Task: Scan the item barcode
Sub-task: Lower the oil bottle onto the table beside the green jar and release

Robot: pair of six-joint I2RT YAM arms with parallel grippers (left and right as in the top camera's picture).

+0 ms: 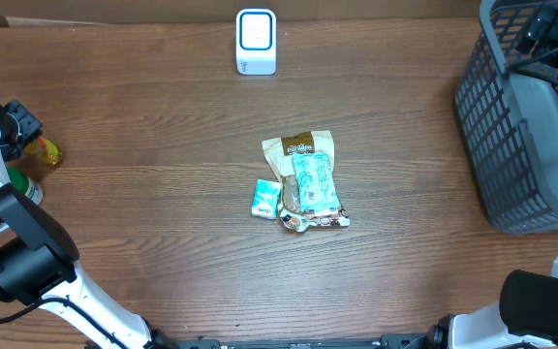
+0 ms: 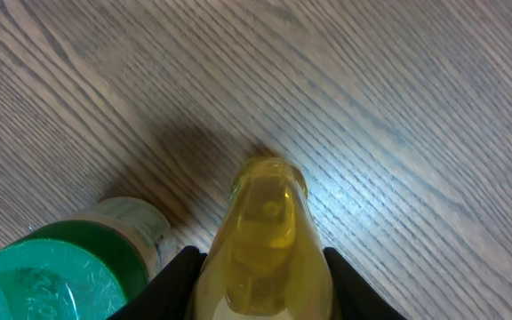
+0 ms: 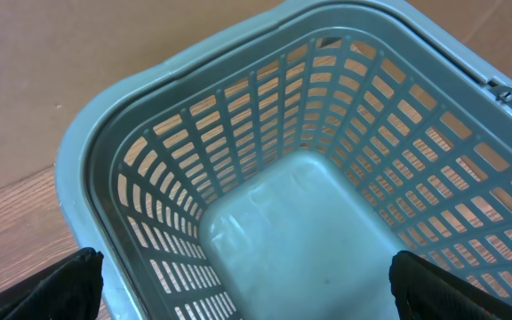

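Observation:
I should open my left gripper now, because the yellow bottle [image 1: 43, 152] has its far end on flat table beside the green-lidded jar. The bottle would stay standing.
In the left wrist view my left gripper [image 2: 261, 289] has its black fingers pressed against both sides of a yellow translucent bottle [image 2: 269, 213], whose far end meets the wooden table. Overhead, that bottle [image 1: 43, 152] is at the table's far left edge under the left arm. My right gripper [image 3: 247, 283] is open and empty above the grey basket [image 3: 149, 116]. The white scanner [image 1: 256, 42] with a blue face stands at the back centre. No barcode shows in any view.
A green-lidded jar [image 2: 56, 271] stands just left of the yellow bottle. A small pile of snack packets [image 1: 303, 179] lies mid-table with a small teal pack [image 1: 265, 199] beside it. The grey mesh basket [image 1: 511, 126] fills the right edge.

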